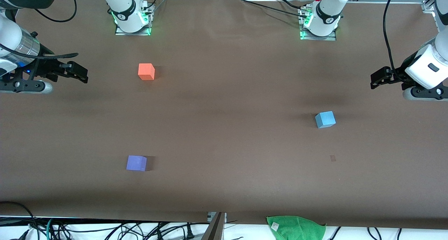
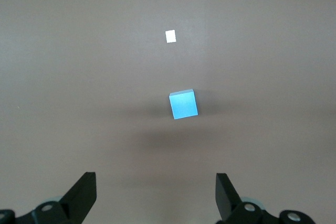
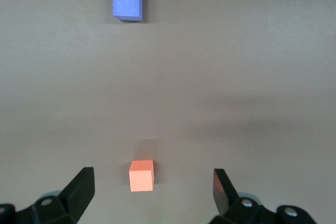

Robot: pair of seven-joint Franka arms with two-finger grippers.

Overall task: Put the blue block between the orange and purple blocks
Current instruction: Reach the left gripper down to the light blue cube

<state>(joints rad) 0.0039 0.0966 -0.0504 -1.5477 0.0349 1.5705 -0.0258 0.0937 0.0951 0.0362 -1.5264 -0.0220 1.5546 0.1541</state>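
Observation:
My left gripper grabs the blue block by its opposite sides [image 1: 325, 120] [image 2: 184, 104] next, to bring it toward the middle of the table, where my right gripper can take it.
The light blue block [image 1: 325, 119] lies on the brown table toward the left arm's end; the left wrist view [image 2: 184, 104] shows it too. The orange block [image 1: 146, 72] lies toward the right arm's end, and the purple block [image 1: 136, 163] lies nearer the front camera than it, with bare table between them. Both show in the right wrist view, orange [image 3: 142, 176] and purple [image 3: 127, 3]. My left gripper [image 1: 374, 80] [image 2: 156, 192] hangs open and empty over the left arm's end of the table. My right gripper [image 1: 82, 74] [image 3: 153, 187] hangs open and empty over the right arm's end.
A small patch [image 1: 333, 158] [image 2: 170, 36] marks the table a little nearer the front camera than the blue block. A green cloth [image 1: 295, 227] lies at the table's near edge, with cables along that edge. The arm bases [image 1: 132, 17] [image 1: 320, 21] stand at the back.

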